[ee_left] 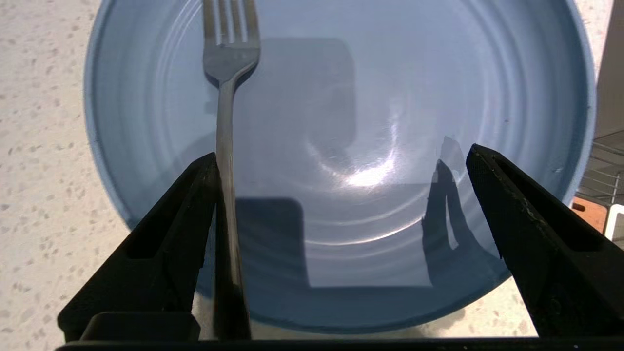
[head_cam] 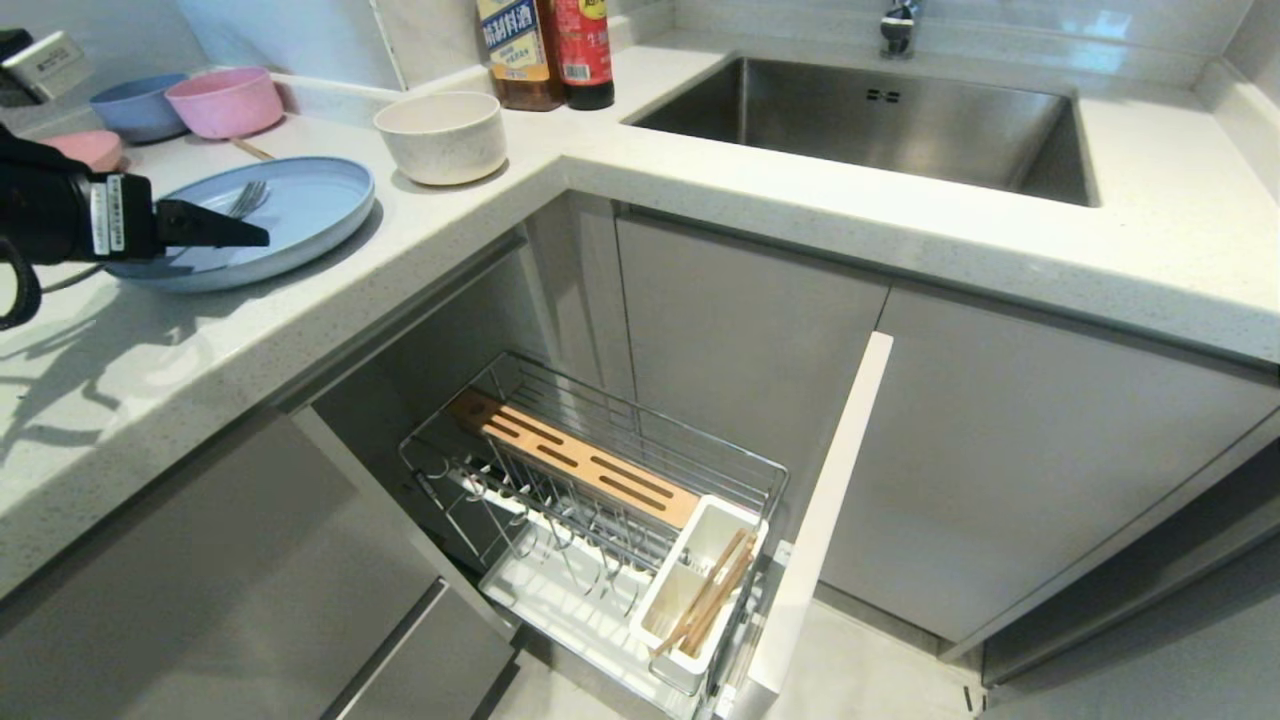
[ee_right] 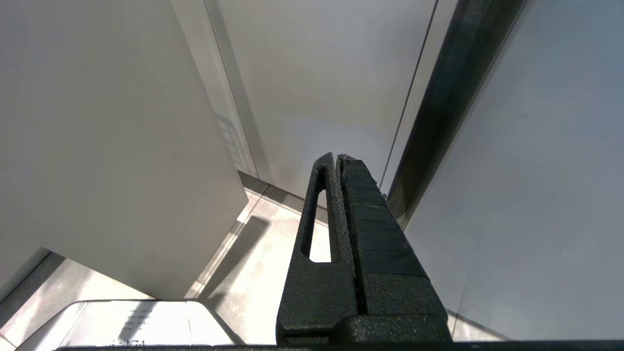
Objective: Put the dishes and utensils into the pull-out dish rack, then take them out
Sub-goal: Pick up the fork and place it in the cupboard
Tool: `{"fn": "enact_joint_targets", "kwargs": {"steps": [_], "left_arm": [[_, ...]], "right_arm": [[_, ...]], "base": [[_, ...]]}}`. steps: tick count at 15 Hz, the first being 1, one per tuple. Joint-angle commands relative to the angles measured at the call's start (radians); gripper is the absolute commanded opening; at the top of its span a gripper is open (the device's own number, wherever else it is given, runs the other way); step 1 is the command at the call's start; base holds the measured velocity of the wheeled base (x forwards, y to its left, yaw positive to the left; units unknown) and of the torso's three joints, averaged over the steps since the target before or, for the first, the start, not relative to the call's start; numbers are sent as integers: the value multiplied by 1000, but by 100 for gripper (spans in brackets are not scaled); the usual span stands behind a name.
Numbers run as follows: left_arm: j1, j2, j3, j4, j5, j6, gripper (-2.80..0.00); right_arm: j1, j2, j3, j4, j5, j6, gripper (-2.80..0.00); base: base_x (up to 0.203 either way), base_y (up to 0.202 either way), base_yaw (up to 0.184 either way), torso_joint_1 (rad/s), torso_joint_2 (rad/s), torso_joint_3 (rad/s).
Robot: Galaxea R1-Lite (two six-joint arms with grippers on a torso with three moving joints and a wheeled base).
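My left gripper grips the grey fork by its handle (ee_left: 226, 146) next, to load it into the rack's white cup.
The pale blue plate (head_cam: 310, 205) lies on the counter with the grey fork (head_cam: 247, 198) on it. My left gripper (head_cam: 232, 228) hovers low over the plate's near side, open wide. In the left wrist view the fork (ee_left: 225, 122) runs lengthwise just inside one finger (ee_left: 195, 204), and the other finger stands far off across the plate (ee_left: 390, 73); the left gripper (ee_left: 342, 151) grips nothing. The cream bowl (head_cam: 441, 135) stands beside the plate. The pull-out dish rack (head_cam: 640, 415) is drawn out below, with the chopsticks (head_cam: 715, 595) in its white cup (head_cam: 672, 592). My right gripper (ee_right: 336, 157) is shut and empty, parked low by the cabinet fronts.
A pink bowl (head_cam: 225, 100), a blue bowl (head_cam: 135, 105) and a pink plate (head_cam: 90, 148) sit at the counter's back left. Two bottles (head_cam: 545, 50) stand next to the steel sink (head_cam: 870, 125). The rack's narrow pale front (head_cam: 825, 520) juts out over the floor.
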Motion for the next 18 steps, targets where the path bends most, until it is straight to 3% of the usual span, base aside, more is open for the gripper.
{"fn": "enact_joint_targets", "kwargs": {"steps": [1,18], "left_arm": [[-4,1,0,2,-2,1,0],[-11,-5,12,5,41,-7,0]], "right_arm": [[0,0,2,0,0,0,-280],[0,0,1,0,0,0,-280]], "base": [[0,0,0,0,0,0],[0,0,0,0,0,0]]}}
